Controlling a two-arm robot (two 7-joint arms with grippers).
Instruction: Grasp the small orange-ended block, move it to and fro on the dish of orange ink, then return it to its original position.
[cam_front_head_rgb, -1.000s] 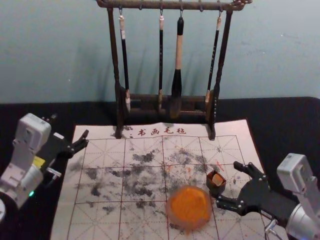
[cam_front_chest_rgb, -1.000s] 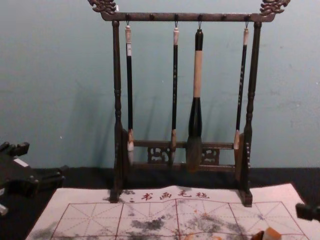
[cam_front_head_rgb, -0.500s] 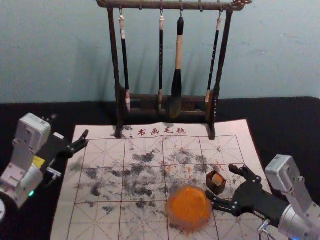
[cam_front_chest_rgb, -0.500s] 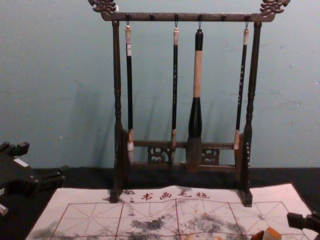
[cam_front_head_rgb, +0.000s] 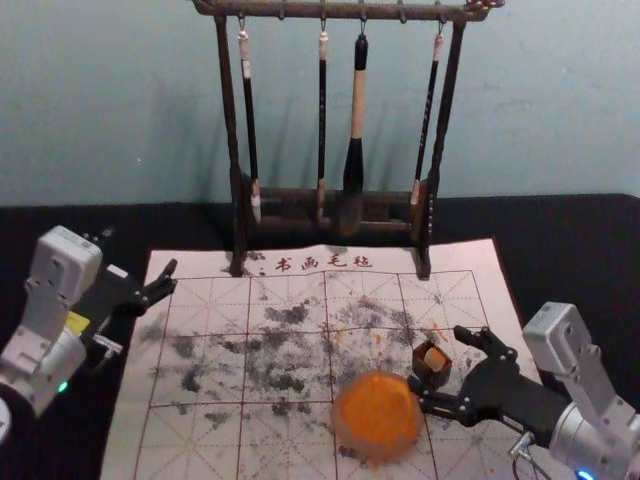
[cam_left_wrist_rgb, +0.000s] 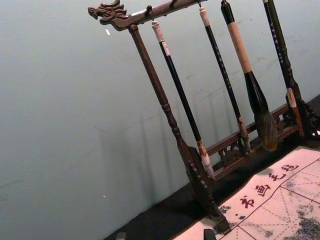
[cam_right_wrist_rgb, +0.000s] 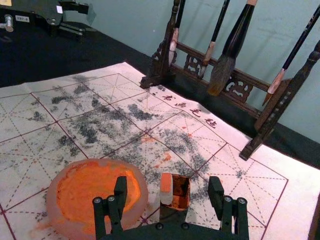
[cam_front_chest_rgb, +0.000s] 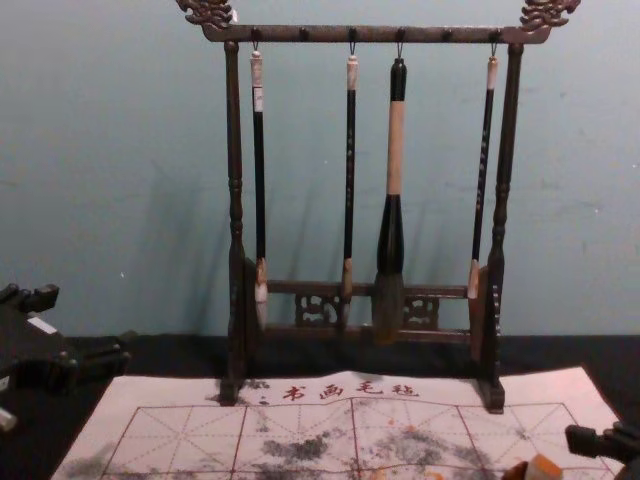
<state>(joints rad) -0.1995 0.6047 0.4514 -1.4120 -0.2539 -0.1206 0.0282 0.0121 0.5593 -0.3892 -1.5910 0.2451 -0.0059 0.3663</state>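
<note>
My right gripper grabs the small block by its orange end (cam_right_wrist_rgb: 166, 182) next, to work it on the dish of orange ink (cam_right_wrist_rgb: 90, 192).
The orange-ended block (cam_front_head_rgb: 436, 358) leans in a small dark box (cam_front_head_rgb: 431, 376) on the mat, just right of the dish of orange ink (cam_front_head_rgb: 378, 414). My right gripper (cam_front_head_rgb: 437, 369) is open, its fingers reaching in around the box. In the right wrist view the block (cam_right_wrist_rgb: 166, 189) stands between the open fingers of the right gripper (cam_right_wrist_rgb: 168, 195), with the ink dish (cam_right_wrist_rgb: 97, 192) beside the box. The chest view shows the block's orange tip (cam_front_chest_rgb: 546, 467) at the lower right edge. My left gripper (cam_front_head_rgb: 160, 283) is parked open at the mat's left edge.
A dark wooden rack (cam_front_head_rgb: 330, 205) with several hanging brushes (cam_front_head_rgb: 354, 150) stands across the back of the mat. The gridded mat (cam_front_head_rgb: 200, 430), blotched with ink, lies over a black table (cam_front_head_rgb: 560, 240).
My right gripper has moved left toward the box, so its fingers now reach around it. Block, box and dish look unmoved, and the left arm has kept still.
</note>
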